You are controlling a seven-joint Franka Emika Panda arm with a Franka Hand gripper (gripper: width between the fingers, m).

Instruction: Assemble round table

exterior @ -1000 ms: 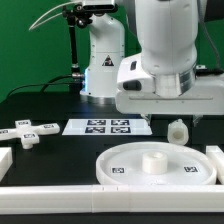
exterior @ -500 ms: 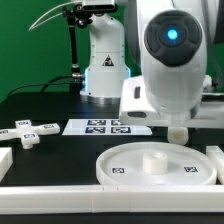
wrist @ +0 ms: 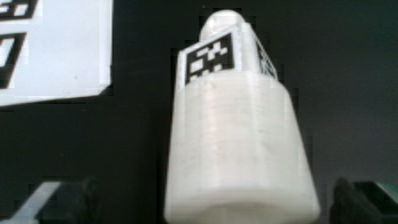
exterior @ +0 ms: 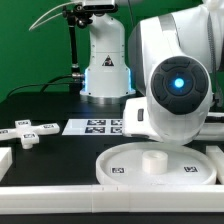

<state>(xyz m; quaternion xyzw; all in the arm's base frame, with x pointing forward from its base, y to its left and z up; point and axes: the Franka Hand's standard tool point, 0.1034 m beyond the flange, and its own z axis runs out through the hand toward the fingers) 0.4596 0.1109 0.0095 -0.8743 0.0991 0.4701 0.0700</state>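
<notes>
My fingers are on either side of the leg's near end (wrist: 240, 195) in the wrist view. My gripper needs to close now. Closing now would hold the leg.
In the wrist view the white cylindrical leg (wrist: 231, 130) carries a square tag near its far end and lies on the black table. It runs between the two fingers of my gripper (wrist: 214, 205). The jaws stand open, one dark finger (wrist: 64, 200) on each side, with a gap to the leg. In the exterior view the arm's body (exterior: 175, 95) hides both leg and gripper. The large rimmed round disc (exterior: 112, 165) lies at the front with its hub (exterior: 153, 160) up. The cross-shaped foot piece (exterior: 27, 132) rests at the exterior view's left.
The marker board (exterior: 95, 127) lies flat behind the disc and shows in a corner of the wrist view (wrist: 36, 50). Plain white blocks stand along the front (exterior: 60, 190), at the left edge (exterior: 5, 157) and at the right (exterior: 215, 155). The robot base (exterior: 103, 65) rises behind.
The arm has come down and swung toward the camera, so its body now covers the leg in the exterior view. The disc, foot piece and marker board have not moved.
</notes>
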